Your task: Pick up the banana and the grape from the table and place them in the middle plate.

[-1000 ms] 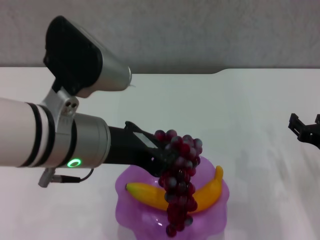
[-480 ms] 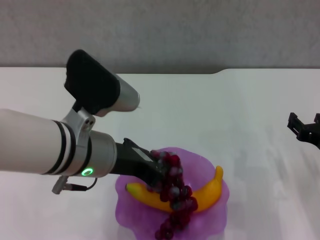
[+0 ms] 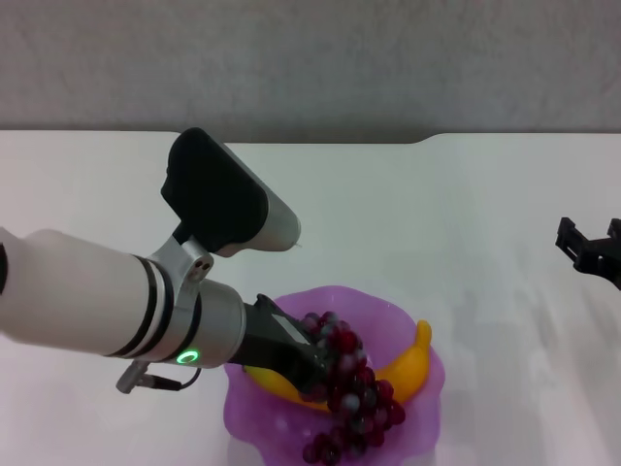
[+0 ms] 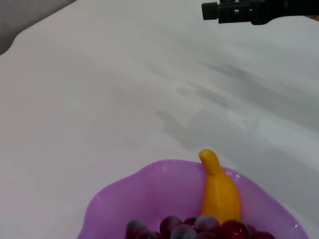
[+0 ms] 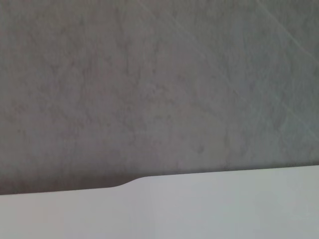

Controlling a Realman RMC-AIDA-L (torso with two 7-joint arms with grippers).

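Observation:
The dark red grape (image 3: 355,392) rests across the banana inside the purple plate's wavy rim (image 3: 427,437), so it is now time for my left gripper to open.
The purple plate (image 3: 386,315) with a wavy rim stands at the near middle of the white table (image 3: 437,204). The yellow banana (image 3: 414,365) lies in it. The dark red grape (image 3: 355,392) lies across the banana inside the plate. My left gripper (image 3: 312,363) is low in the plate, shut on the upper end of the bunch; its fingers are partly hidden by the grapes. The left wrist view shows the plate (image 4: 149,189), the banana (image 4: 219,194) and the tops of the grapes (image 4: 199,228). My right gripper (image 3: 592,250) hangs open and empty at the right edge.
The table's notched far edge (image 3: 427,142) meets a grey wall (image 3: 310,58). The right wrist view shows only that wall (image 5: 159,74) and the table edge (image 5: 129,183). The right gripper also shows far off in the left wrist view (image 4: 239,11).
My left gripper has come down with the grape. The bunch hung above the plate a second ago and now lies on the banana inside it. The right arm has not moved.

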